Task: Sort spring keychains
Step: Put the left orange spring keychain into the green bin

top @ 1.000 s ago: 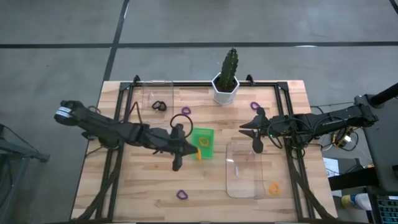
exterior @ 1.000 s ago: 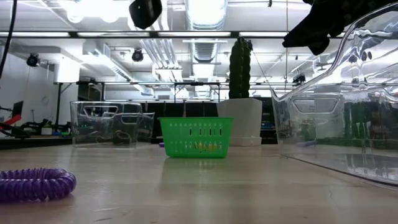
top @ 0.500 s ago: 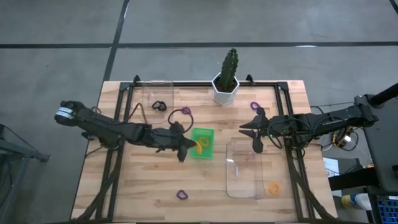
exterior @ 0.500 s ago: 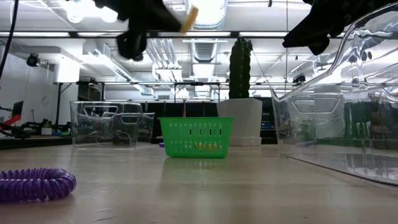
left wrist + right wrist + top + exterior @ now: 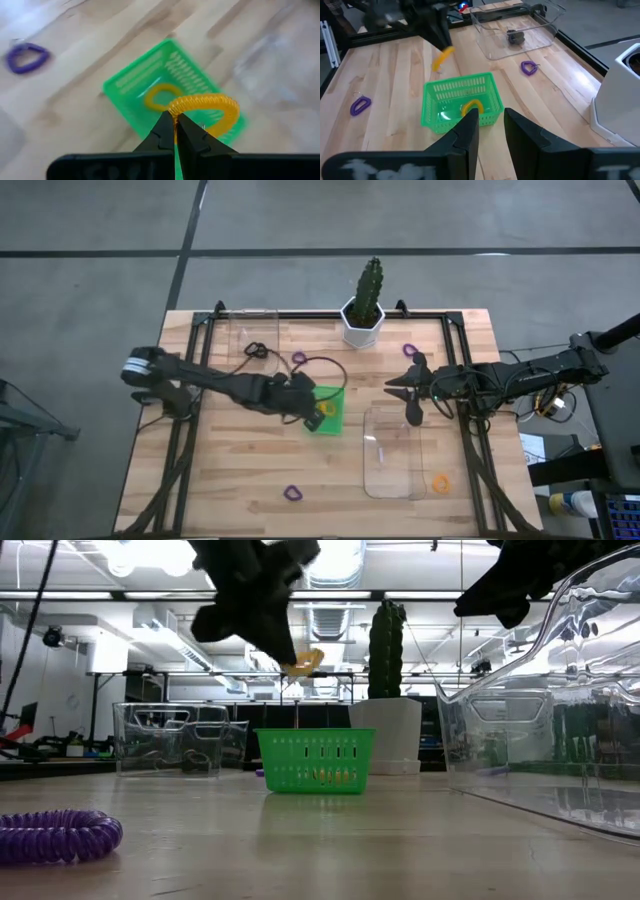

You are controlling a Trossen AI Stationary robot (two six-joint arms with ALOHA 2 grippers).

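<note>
The orange keychain [image 5: 202,101] is still well above the tray's rim [image 5: 215,88], so my left gripper needs to keep holding it and lower about 6 cm first. Only then should it let go, to drop the keychain into the green tray.
My left gripper [image 5: 175,120] is shut on an orange spring keychain [image 5: 205,107] and hangs above the small green tray [image 5: 330,408], slanting down from the table's left. The same keychain [image 5: 305,662] shows over the tray [image 5: 315,760] in the low view. A second orange keychain [image 5: 472,107] lies flat on the tray's floor. Purple keychains [image 5: 299,358], [image 5: 409,350], [image 5: 292,493] and one orange keychain [image 5: 440,481] lie on the table. My right gripper [image 5: 490,125] waits open, right of the tray, with nothing between its fingers. My left gripper pinches one spot of the orange keychain's coiled rim [image 5: 176,111] between its two fingertips. The fingers slant down from the table's left. The rest of the ring sticks out beyond the fingertips. It is lifted clear, above the green tray.
A clear tray [image 5: 250,335] at the far left holds a black keychain [image 5: 253,350]. A second clear tray [image 5: 393,450] stands near the right. A potted cactus [image 5: 362,315] stands at the far edge. A purple keychain [image 5: 55,837] lies close to the low camera.
My left gripper has tipped its fingers downward and sunk toward the green tray, moving slightly toward the table's far right. It stays shut on the orange keychain, which has come down with it over the tray.
</note>
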